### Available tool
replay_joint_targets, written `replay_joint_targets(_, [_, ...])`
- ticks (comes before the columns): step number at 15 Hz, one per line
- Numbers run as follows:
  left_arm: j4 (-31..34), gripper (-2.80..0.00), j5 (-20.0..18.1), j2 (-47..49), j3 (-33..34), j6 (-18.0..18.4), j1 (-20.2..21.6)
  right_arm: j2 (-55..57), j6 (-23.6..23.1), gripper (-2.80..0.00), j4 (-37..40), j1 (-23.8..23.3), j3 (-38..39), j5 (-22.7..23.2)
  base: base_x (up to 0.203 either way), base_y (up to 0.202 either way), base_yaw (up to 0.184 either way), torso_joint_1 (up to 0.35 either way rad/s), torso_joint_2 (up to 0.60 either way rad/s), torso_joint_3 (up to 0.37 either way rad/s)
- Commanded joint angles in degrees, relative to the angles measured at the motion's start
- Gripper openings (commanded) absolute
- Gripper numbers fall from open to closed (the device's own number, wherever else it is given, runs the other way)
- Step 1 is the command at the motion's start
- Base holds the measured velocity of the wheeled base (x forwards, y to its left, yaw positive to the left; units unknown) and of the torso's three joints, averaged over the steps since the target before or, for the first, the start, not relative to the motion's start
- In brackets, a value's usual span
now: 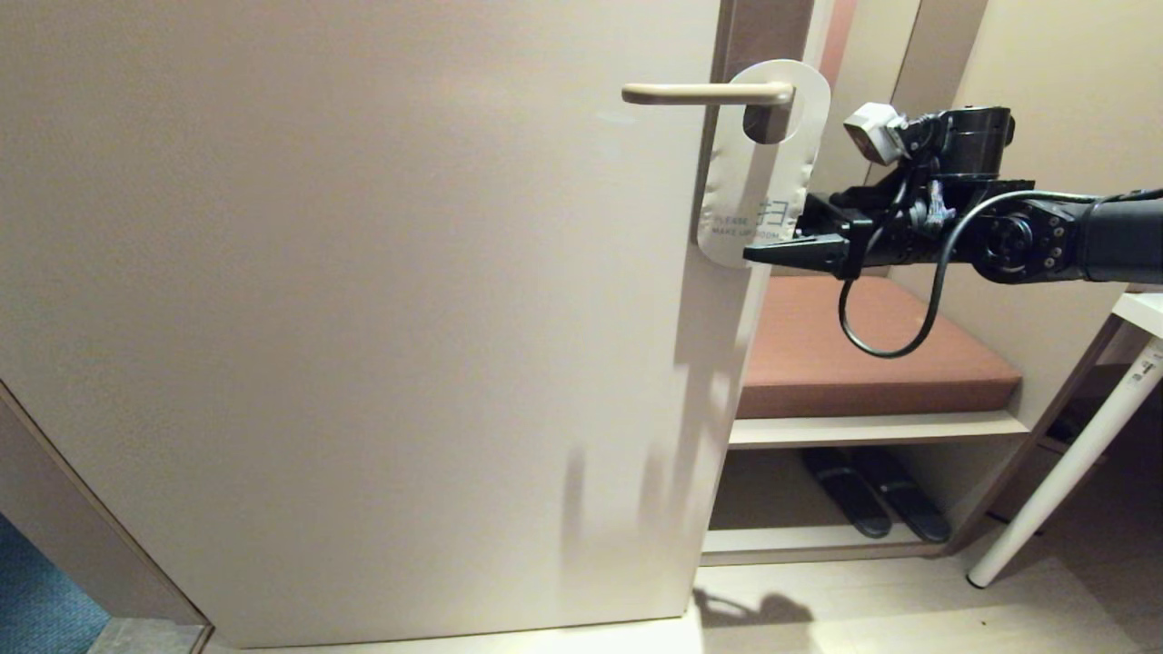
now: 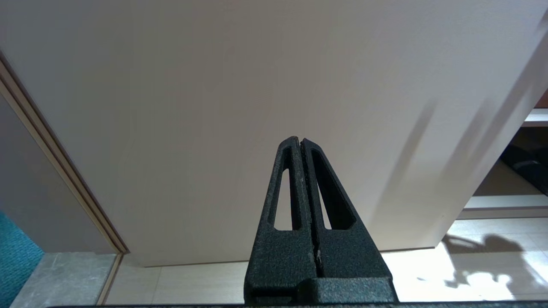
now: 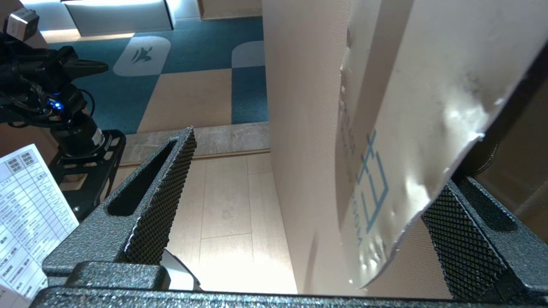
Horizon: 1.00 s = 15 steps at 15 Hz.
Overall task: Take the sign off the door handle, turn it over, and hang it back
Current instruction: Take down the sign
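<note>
My right gripper picks up the sign by its lower end (image 1: 752, 249) with the blue text (image 1: 743, 231) next, to lift it off the door handle.
The sign (image 1: 759, 182) hangs from the door handle (image 1: 700, 93) with its white face and blue text showing. It sits close to the door's right edge. My right gripper (image 1: 781, 238) reaches in level from the right and is open around the sign's lower end. In the right wrist view the sign (image 3: 406, 107) lies against one textured finger (image 3: 454, 222), while the other finger (image 3: 167, 171) stands well off it. My left gripper (image 2: 299, 141) is shut on nothing and parked low, pointing at the bottom of the door.
To the right of the door edge stand a bench with a brown cushion (image 1: 863, 345) and dark slippers (image 1: 872, 495) on its lower shelf. A white table leg (image 1: 1072, 463) slants at the far right. A printed sheet (image 3: 25, 214) lies near my base.
</note>
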Motion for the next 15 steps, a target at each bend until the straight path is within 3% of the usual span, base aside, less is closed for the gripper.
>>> replay_joint_targets(1, [0.0,-2.80,0.0,0.0,0.0,-0.1,0.0,-0.2,-0.1,0.00,-0.1,-0.1,0.1,0.5,0.000,0.000,0.000,0.000,0.00,0.000])
replay_joint_targets(5, [0.0,-2.80,0.0,0.0,0.0,-0.1,0.0,-0.3,-0.2,0.00,-0.1,-0.1,0.1,0.5,0.000,0.000,0.000,0.000,0.00,0.000])
replay_joint_targets(6, [0.0,-2.80,0.0,0.0,0.0,-0.1,0.0,-0.3,-0.2,-2.80,-0.1,-0.1,0.1,0.5,0.000,0.000,0.000,0.000,0.00,0.000])
replay_joint_targets(15, [0.0,-2.80,0.0,0.0,0.0,-0.1,0.0,-1.1,-0.7,-2.80,-0.1,-0.4,0.5,0.4,0.000,0.000,0.000,0.000,0.00,0.000])
